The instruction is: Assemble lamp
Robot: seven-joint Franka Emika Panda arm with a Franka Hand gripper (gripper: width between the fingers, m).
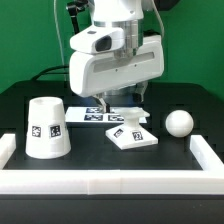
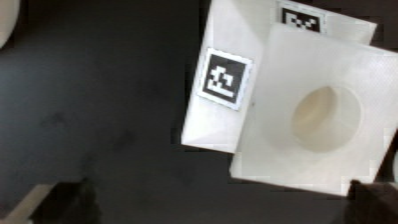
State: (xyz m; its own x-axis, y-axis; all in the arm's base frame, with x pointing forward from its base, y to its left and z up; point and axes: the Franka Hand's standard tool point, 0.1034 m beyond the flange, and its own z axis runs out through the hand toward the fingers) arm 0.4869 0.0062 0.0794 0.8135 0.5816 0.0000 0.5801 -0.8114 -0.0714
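Observation:
My fingers are still above and behind the square white lamp base, so it is too early to close. My gripper moves down to the base next, then closes on it.
The square white lamp base lies on the black table, a tag on its side. The cone shade stands at the exterior view's left. The round bulb lies at the exterior view's right of the base. My gripper hangs just above and behind the base, open and empty. In the wrist view the base fills the right half of the frame, with its tags and round socket showing. The gripper is open, one dark fingertip off to the side and the other by the base's edge.
The marker board lies flat behind the base, under the arm. A low white wall borders the table's front and both sides. A white shape shows at the wrist view's edge.

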